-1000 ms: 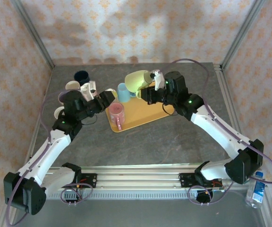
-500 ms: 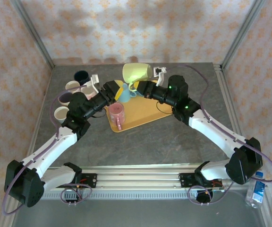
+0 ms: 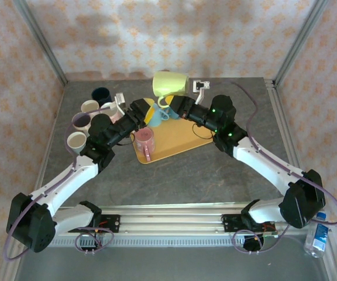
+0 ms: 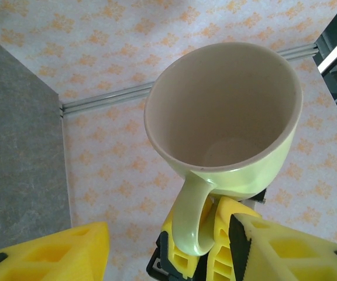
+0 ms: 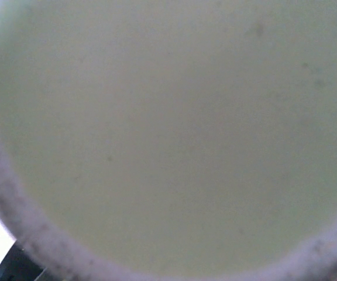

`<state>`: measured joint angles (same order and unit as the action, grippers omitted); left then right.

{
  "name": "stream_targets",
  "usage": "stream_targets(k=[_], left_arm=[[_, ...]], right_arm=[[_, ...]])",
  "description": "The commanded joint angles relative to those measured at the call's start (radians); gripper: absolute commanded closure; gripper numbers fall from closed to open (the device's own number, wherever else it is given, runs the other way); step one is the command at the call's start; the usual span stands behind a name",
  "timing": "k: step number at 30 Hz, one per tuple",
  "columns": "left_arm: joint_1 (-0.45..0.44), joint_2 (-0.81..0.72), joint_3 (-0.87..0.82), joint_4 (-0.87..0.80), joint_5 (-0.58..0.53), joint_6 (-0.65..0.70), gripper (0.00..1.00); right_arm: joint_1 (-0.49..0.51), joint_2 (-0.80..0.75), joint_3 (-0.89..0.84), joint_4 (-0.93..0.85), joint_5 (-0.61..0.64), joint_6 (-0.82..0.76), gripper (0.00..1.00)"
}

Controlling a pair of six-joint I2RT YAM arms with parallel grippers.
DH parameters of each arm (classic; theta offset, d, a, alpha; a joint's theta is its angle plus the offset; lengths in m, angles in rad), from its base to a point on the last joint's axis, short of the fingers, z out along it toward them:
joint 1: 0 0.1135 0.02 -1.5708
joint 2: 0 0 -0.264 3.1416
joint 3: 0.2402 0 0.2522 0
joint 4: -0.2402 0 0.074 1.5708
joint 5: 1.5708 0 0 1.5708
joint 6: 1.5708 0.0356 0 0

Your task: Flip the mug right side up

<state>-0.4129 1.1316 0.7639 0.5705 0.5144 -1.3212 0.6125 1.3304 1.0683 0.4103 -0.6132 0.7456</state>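
The pale green mug needs to be set upright, so my left gripper will next grab its handle [image 4: 189, 220] from the side of the mug's opening, opposite my right gripper.
A pale green mug [image 3: 169, 84] hangs in the air over the back edge of the yellow tray, tilted. Its mouth [image 4: 224, 105] faces down toward my left wrist camera. My right gripper [image 3: 178, 106] is shut on the mug's handle [image 4: 192, 219], with its yellow fingers [image 4: 224, 231] clamped on either side of the loop. The mug's body [image 5: 168, 129] blocks the right wrist view. My left gripper [image 3: 143, 111] sits just below and left of the mug. It is open, and its fingers [image 4: 51, 252] stand wide apart on either side of the handle without touching it.
The yellow tray [image 3: 183, 139] holds a pink mug [image 3: 144, 139] and a blue mug [image 3: 155, 116]. Left of it stand a dark blue mug [image 3: 101, 94], a cream one [image 3: 90, 106], a purple one [image 3: 81, 121] and a beige one [image 3: 76, 140]. A water bottle [image 3: 317, 234] lies on its side at the near right.
The right arm has raised the green mug and carried it toward the back. The left arm has reached right and forward until its open fingers are under the mug.
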Motion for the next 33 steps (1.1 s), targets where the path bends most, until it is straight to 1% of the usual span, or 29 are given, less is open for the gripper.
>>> stream_targets(k=[1, 5, 11, 16, 22, 25, 30, 33], left_arm=[[-0.015, 0.022, 0.015, 0.079, -0.022, -0.027, 0.44], [-0.029, 0.046, 0.023, 0.105, -0.028, -0.045, 0.49], [-0.044, 0.024, 0.031, 0.073, -0.093, -0.043, 0.55], [-0.044, -0.01, 0.03, 0.061, -0.121, -0.034, 0.55], [-0.05, -0.01, 0.017, 0.105, -0.128, -0.055, 0.55], [-0.053, -0.006, 0.018, 0.104, -0.128, -0.052, 0.55], [-0.055, 0.02, 0.023, 0.148, -0.117, -0.07, 0.56], [-0.054, 0.016, 0.026, 0.138, -0.121, -0.056, 0.57]], right_arm=[[0.011, -0.036, 0.016, 0.173, -0.005, 0.016, 1.0], [0.02, -0.034, 0.016, 0.18, -0.006, 0.024, 1.0], [0.034, -0.011, 0.023, 0.201, -0.026, 0.031, 1.0], [0.033, 0.003, 0.021, 0.217, -0.015, 0.054, 1.0], [0.035, 0.015, 0.012, 0.248, 0.005, 0.095, 1.0], [0.035, 0.027, 0.01, 0.283, -0.005, 0.125, 1.0], [0.044, 0.048, 0.014, 0.286, -0.041, 0.143, 1.0], [0.046, 0.052, 0.016, 0.29, -0.067, 0.149, 1.0]])
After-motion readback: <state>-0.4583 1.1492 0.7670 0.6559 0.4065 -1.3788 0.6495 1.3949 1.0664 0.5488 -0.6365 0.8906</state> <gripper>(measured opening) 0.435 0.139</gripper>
